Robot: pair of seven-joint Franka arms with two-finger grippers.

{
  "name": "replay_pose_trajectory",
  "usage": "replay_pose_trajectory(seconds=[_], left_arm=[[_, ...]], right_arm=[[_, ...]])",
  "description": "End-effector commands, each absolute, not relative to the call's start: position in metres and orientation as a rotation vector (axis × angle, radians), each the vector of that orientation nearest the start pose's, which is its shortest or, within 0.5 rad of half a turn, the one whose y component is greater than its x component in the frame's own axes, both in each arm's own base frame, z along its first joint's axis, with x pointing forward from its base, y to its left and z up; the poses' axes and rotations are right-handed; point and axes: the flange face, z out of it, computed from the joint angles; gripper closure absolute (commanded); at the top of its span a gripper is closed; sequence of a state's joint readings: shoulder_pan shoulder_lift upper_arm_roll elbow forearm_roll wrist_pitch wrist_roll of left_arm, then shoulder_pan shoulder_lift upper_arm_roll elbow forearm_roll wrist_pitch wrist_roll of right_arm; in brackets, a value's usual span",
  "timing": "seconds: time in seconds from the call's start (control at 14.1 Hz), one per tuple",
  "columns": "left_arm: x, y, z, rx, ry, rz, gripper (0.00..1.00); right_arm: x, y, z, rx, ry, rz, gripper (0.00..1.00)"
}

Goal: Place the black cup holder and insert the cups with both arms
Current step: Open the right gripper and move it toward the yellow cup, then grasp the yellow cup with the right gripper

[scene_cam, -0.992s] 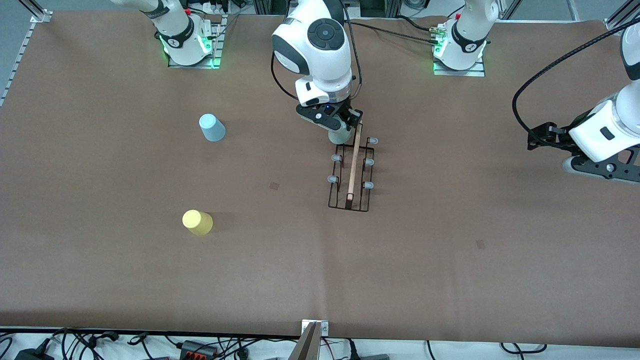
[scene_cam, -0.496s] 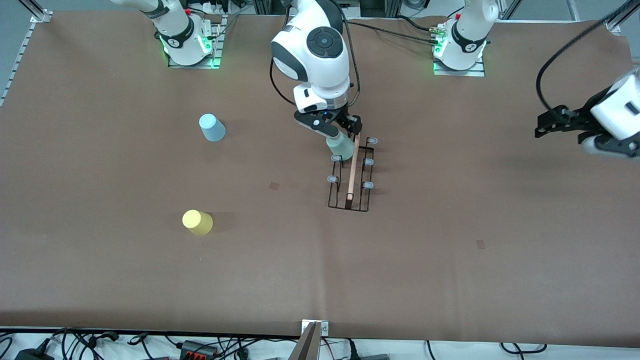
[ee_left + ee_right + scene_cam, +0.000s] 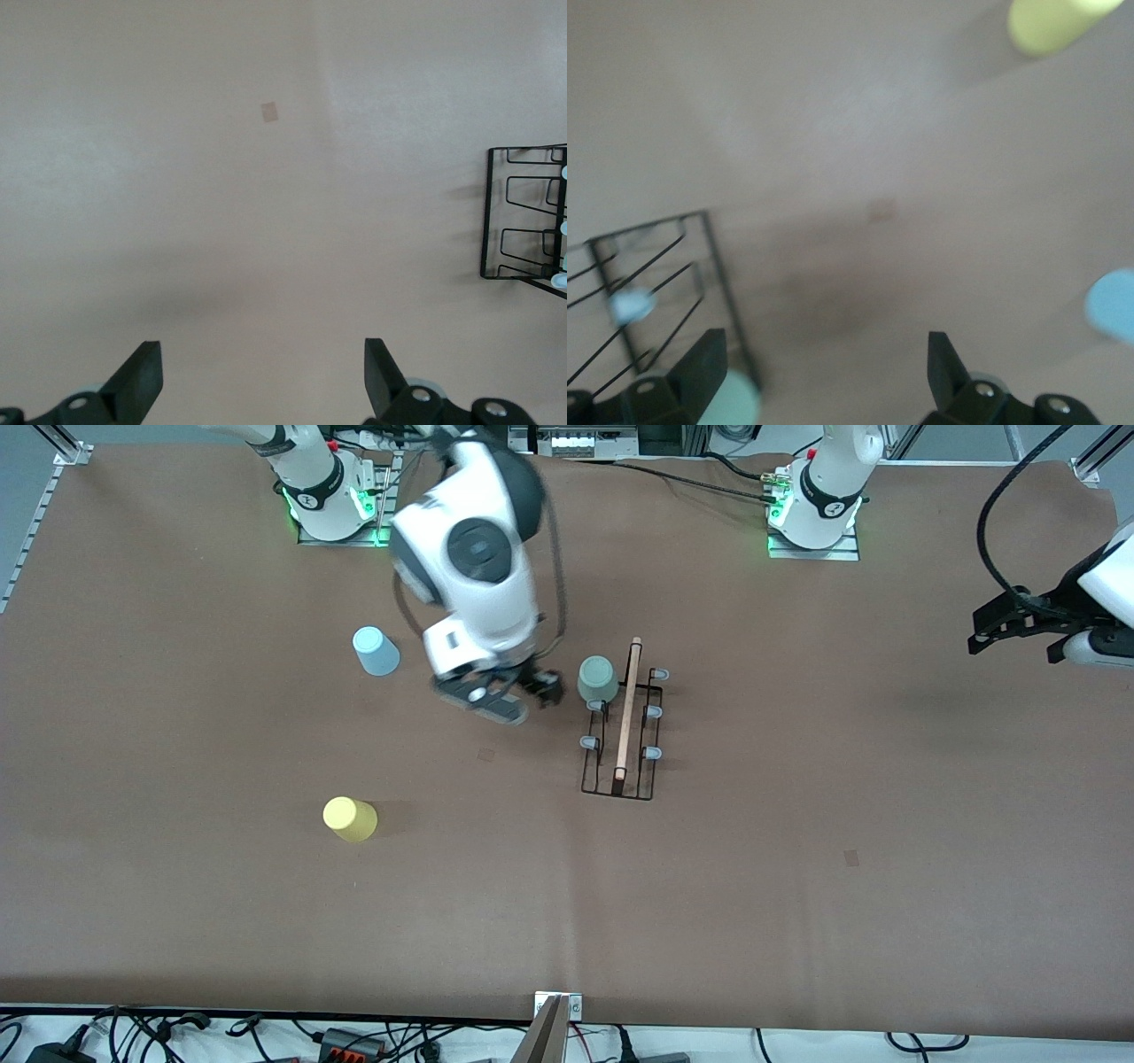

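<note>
The yellow cup has to go in the black cup holder [image 3: 627,717], so my right gripper should next grab the cup by its round body [image 3: 351,824].
The black cup holder [image 3: 627,717] stands mid-table, its wooden rod pointing toward the bases. The sage green cup [image 3: 598,680] sits upside down on its peg at the end nearest the bases. My right gripper [image 3: 514,701] is open and empty over the table beside the holder, toward the right arm's end. The light blue cup [image 3: 376,651] and the yellow cup [image 3: 349,818] stand upside down farther toward that end. The right wrist view shows the holder [image 3: 656,274], green cup [image 3: 735,403], yellow cup [image 3: 1054,22], blue cup [image 3: 1112,305] and open gripper [image 3: 824,372]. My left gripper [image 3: 1014,642] is open.
The left gripper [image 3: 261,376] hangs over bare brown table at the left arm's end; a corner of the holder [image 3: 523,212] shows in its wrist view. The arm bases [image 3: 811,514] stand along the table's edge. Cables lie below the edge nearest the front camera.
My right gripper has let go of the green cup, leaving it on the holder's peg, and has swung away toward the right arm's end. My left gripper has drifted toward the bases.
</note>
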State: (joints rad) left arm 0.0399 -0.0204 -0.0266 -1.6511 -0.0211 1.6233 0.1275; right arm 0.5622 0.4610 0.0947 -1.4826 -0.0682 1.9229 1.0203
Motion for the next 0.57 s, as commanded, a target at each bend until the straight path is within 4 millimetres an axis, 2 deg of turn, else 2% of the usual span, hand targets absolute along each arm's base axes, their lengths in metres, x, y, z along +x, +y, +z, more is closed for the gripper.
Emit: replay_pose_trajectory(seconds=[0.0, 0.21, 0.35, 0.5], left_arm=[[0.549, 0.002, 0.603, -3.164, 0.216, -0.009, 0.00], [0.550, 0.001, 0.603, -3.165, 0.218, -0.009, 0.00], [0.550, 0.000, 0.605, -3.165, 0.218, -0.009, 0.00], [0.550, 0.000, 0.604, -3.165, 0.218, -0.004, 0.00]], right_arm=[[0.588, 0.340, 0.420, -3.160, 0.427, 0.008, 0.00], [0.616, 0.271, 0.402, -3.201, 0.297, 0.067, 0.00], [0.627, 0.229, 0.389, -3.208, 0.222, 0.085, 0.00], [0.638, 0.189, 0.367, -3.191, 0.174, 0.035, 0.00]])
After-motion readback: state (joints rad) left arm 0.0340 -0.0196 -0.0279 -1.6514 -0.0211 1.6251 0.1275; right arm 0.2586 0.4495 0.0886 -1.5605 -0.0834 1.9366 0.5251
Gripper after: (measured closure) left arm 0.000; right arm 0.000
